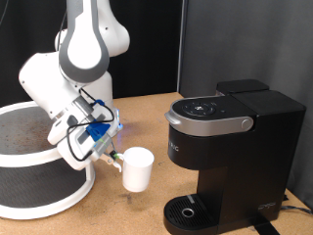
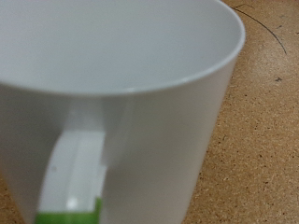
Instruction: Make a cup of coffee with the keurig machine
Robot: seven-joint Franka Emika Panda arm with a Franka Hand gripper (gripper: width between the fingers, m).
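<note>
My gripper needs to move the white cup toward the machine's round drip tray before letting go, because the bottom of the cup is short of the tray.
The small white cup (image 1: 135,168) is on the exterior view's left of the black keurig machine (image 1: 235,137), slightly tilted and at or just above the table. My gripper (image 1: 114,157) is shut on the cup's handle from the exterior view's left. In the wrist view the cup (image 2: 140,84) fills most of the frame, with green tape on its handle; both fingers are hidden. The machine's grey lid is down, and its round drip tray (image 1: 186,211) holds nothing.
A white round two-tier stand (image 1: 29,166) fills the exterior view's left, just behind the arm. A thin black cable (image 1: 290,206) trails from the machine's base at the right. The table (image 1: 127,211) is brown particle board.
</note>
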